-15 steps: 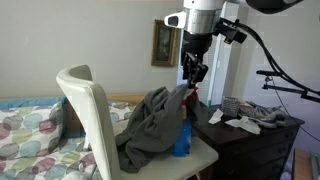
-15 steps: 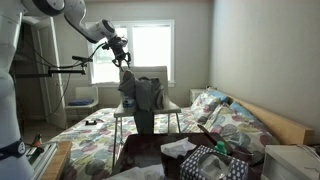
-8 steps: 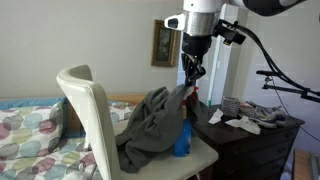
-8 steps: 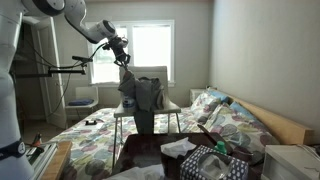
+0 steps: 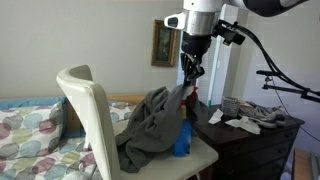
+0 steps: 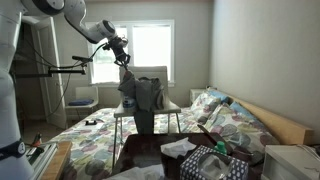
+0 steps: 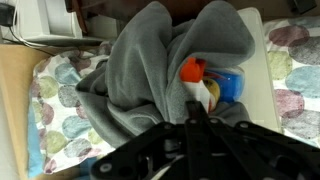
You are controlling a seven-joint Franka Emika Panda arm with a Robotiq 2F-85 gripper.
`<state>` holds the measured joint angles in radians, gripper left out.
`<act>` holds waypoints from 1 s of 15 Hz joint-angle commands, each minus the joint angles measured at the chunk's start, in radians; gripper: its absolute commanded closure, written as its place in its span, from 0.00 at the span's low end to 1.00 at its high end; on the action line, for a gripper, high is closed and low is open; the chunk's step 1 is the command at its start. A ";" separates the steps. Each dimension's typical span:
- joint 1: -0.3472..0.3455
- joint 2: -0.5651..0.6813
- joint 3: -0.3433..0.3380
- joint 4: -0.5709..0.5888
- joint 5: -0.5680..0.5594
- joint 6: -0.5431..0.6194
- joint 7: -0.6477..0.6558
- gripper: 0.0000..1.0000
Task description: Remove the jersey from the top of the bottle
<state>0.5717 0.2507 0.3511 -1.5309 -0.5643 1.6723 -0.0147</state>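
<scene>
The jersey's fold in my fingertips covers the bottle beside its orange cap, so I should pull the jersey aside, off the bottle, and lower it about 12 cm before opening my gripper.
A grey jersey lies heaped over a blue bottle on a white chair, seen in both exterior views. From the wrist, the jersey parts to show the bottle's orange cap and blue body. My gripper hangs at a tilt over the bottle's top. Its fingers are shut together on the jersey's upper fold beside the cap. In the wrist view the gripper shows as one closed dark wedge over the cloth. Seen from across the room, the gripper sits at the top of the jersey.
The white chair has a tall curved back beside the jersey. A dark dresser with loose items stands close behind the arm. A bed with a patterned cover lies past the chair, and a small camera on a bar sits near the wall.
The jaws have closed from half open to fully shut at the top of the jersey. The arm and the jersey have hardly moved.
</scene>
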 commanded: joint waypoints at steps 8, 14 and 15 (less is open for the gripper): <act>0.032 0.059 -0.011 0.222 -0.288 0.165 0.047 1.00; 0.025 0.164 -0.040 0.225 -0.328 0.241 0.007 1.00; 0.026 0.186 -0.046 0.223 -0.323 0.243 -0.004 1.00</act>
<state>0.5857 0.3592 0.3235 -1.3422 -0.8584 1.8928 0.0099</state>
